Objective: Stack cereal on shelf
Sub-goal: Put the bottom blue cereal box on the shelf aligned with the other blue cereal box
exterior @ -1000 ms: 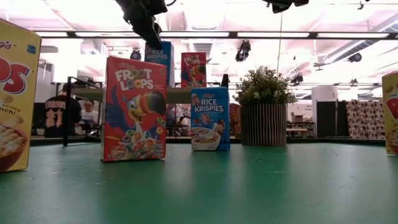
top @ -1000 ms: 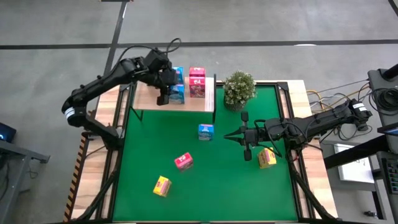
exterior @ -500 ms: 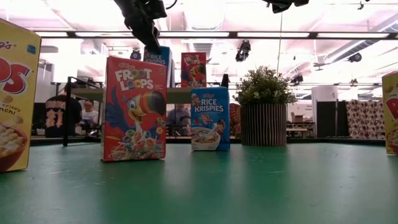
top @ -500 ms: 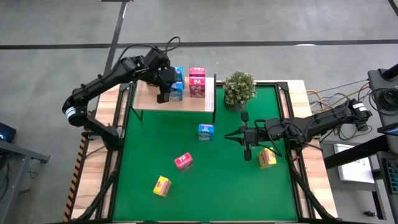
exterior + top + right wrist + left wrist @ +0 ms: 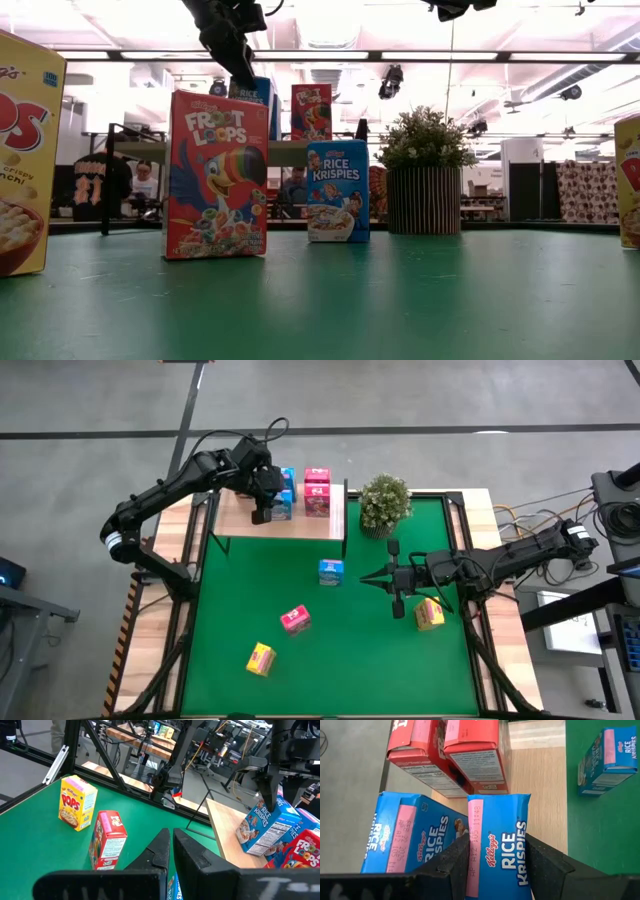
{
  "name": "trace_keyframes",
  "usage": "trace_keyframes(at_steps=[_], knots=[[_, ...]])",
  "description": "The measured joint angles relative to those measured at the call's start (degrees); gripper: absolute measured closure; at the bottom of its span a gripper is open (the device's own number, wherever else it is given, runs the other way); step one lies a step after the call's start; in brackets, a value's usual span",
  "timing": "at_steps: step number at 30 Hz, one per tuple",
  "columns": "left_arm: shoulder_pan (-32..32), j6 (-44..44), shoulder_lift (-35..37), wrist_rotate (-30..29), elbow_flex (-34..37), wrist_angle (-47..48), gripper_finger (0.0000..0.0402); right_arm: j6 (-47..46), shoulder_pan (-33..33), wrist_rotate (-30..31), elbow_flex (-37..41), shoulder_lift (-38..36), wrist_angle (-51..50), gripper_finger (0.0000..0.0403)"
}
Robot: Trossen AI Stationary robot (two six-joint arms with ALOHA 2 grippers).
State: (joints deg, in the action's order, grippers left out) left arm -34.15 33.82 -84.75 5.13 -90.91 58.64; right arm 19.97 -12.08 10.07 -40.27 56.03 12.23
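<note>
My left gripper should open now. The blue box (image 5: 283,508) would stand, because its base is over the light-wood shelf board.
The light-wood shelf (image 5: 300,526) stands at the mat's far left. On it rest one blue box (image 5: 288,480) and two pink-red boxes (image 5: 317,492). My left gripper (image 5: 268,510) is over the shelf, shut on a second blue Rice Krispies box (image 5: 497,845) right beside the first blue box (image 5: 405,835). On the green mat stand a blue box (image 5: 331,571), a pink-red box (image 5: 295,620) and two yellow boxes (image 5: 260,658) (image 5: 428,613). My right gripper (image 5: 388,578) hovers shut over the mat's right half, touching nothing. My left gripper pinches the blue box between its two fingers, one on each opposite face near the upper end (image 5: 476,865). The printed top faces the wrist camera. The fingers come from above, slanting down. The box hangs tilted (image 5: 265,827) over the shelf board; whether it touches the board I cannot tell.
A potted plant (image 5: 384,503) stands on the mat just right of the shelf. The farther yellow box sits close beside my right arm. Bare green mat (image 5: 350,650) lies between the loose boxes. People and workshop benches show in the room beyond the far edge.
My left gripper has carried the blue box a little toward the table's far edge, in beside the blue box on the shelf, and has stayed shut on it. The right arm has kept still.
</note>
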Motion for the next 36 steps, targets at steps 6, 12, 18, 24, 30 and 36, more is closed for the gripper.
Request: trace_keyframes(at_steps=[6,12,18,24,30,36], knots=[[0.0,0.0,0.0,-0.1,0.0,0.2,0.0253,0.0,0.0,0.0,0.0,0.0,0.0,0.039],[0.0,0.1,0.0,-0.1,0.0,0.3,0.0253,0.1,0.0,0.0,0.0,0.0,0.0,0.039],[0.0,-0.5,0.0,-0.1,0.0,0.3,0.0253,0.5,0.0,0.0,0.0,0.0,0.0,0.039],[0.0,-1.4,0.0,0.0,0.0,0.2,0.025,0.6,0.0,0.0,0.0,0.0,0.0,0.039],[0.0,-2.0,0.0,0.0,0.0,-0.1,0.0217,0.6,0.0,0.0,0.0,0.0,0.0,0.039],[0.0,-1.4,0.3,0.0,0.0,-0.1,0.0179,0.6,0.0,0.0,0.0,0.0,0.0,0.039]])
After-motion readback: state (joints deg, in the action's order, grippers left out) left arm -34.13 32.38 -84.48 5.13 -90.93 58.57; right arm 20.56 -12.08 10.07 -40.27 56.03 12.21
